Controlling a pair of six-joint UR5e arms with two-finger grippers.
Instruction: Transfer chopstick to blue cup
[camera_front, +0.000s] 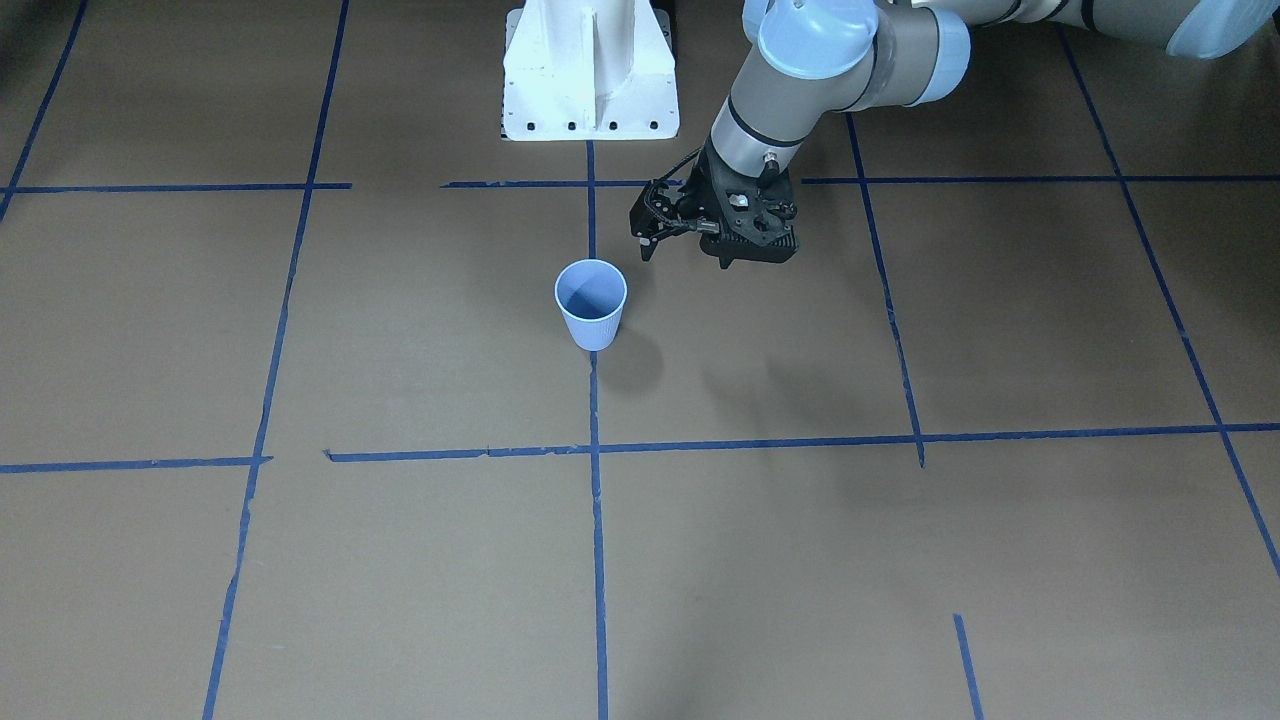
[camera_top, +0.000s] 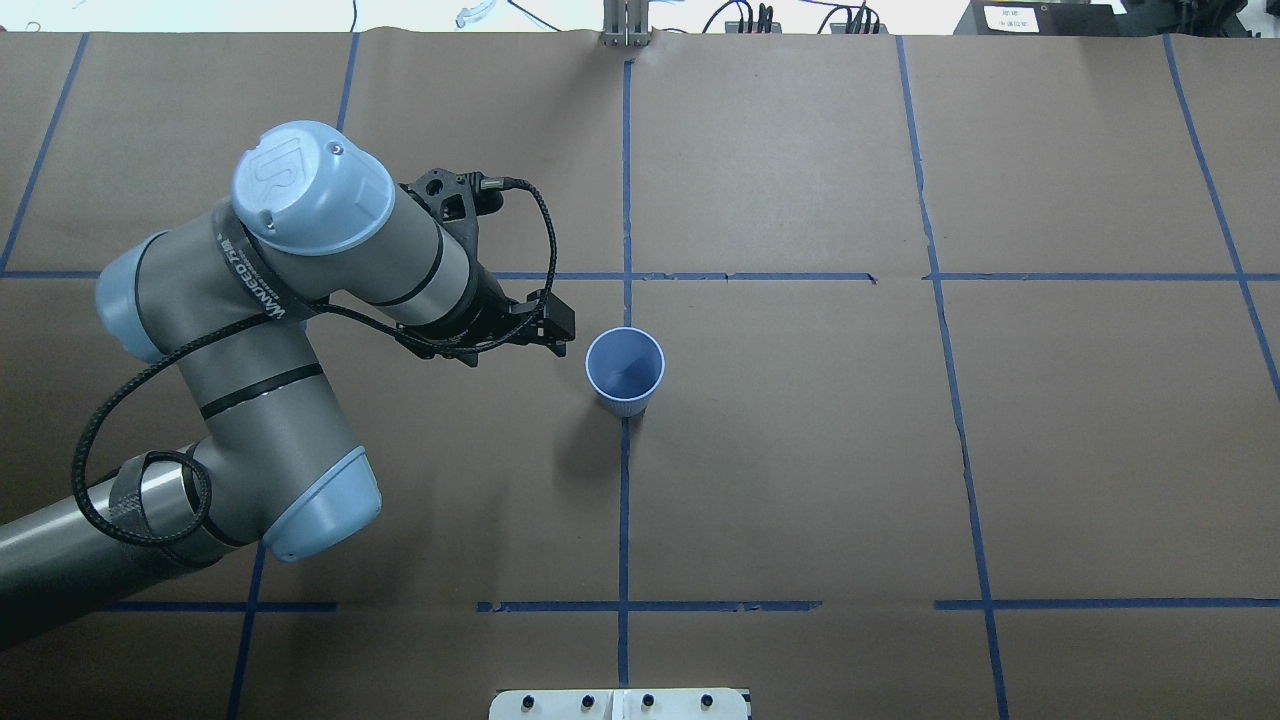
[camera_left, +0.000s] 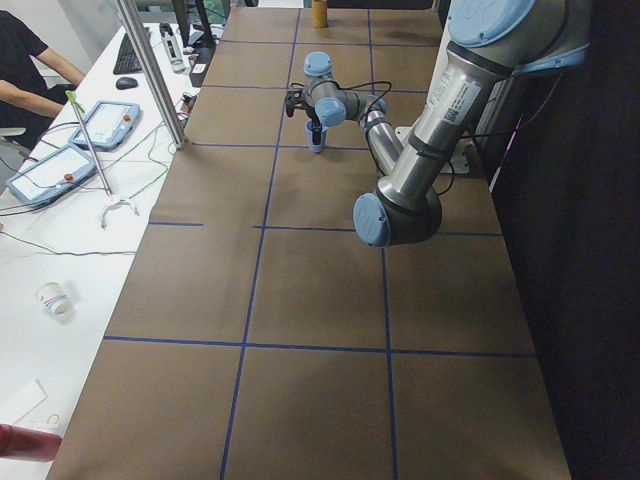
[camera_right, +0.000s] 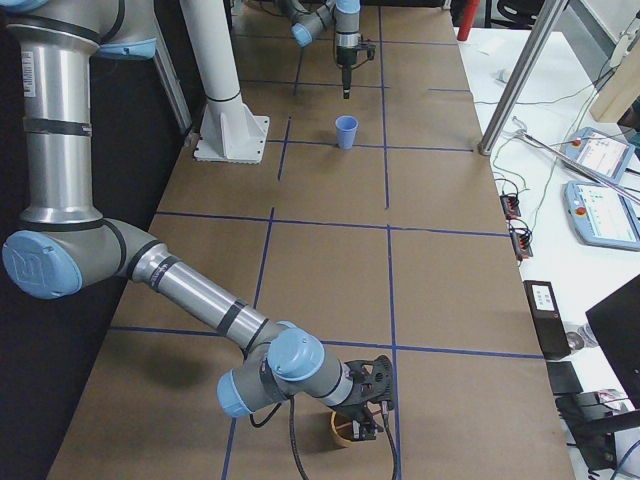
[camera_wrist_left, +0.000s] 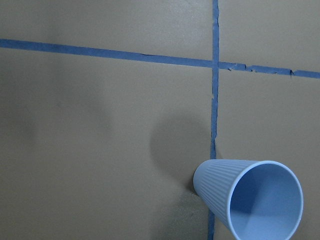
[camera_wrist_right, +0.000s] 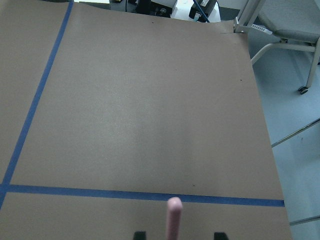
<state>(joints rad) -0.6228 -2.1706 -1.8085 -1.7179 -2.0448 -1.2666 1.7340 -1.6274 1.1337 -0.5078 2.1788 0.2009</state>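
My right gripper grabs the pinkish-red chopstick just below its rounded tip (camera_wrist_right: 173, 220) next and transfers it to the blue cup.
The blue cup (camera_front: 591, 303) stands upright and empty on the centre tape line; it also shows in the overhead view (camera_top: 625, 372) and in the left wrist view (camera_wrist_left: 250, 200). My left gripper (camera_front: 648, 248) hangs just beside the cup, toward my left; it is wide open. My right gripper (camera_wrist_right: 179, 234) is far off at the table's right end. Its fingertips (camera_wrist_right: 140, 234) stand apart with the tip of a pinkish chopstick (camera_wrist_right: 174, 217) upright between them, untouched. In the exterior right view the right gripper (camera_right: 368, 405) sits over a small brown cup (camera_right: 340, 430).
The table is covered in brown paper with blue tape lines (camera_top: 625, 500). The white robot base (camera_front: 590, 70) stands behind the blue cup. The table's right edge (camera_wrist_right: 260, 125) lies close to the right gripper, with a chair beyond it.
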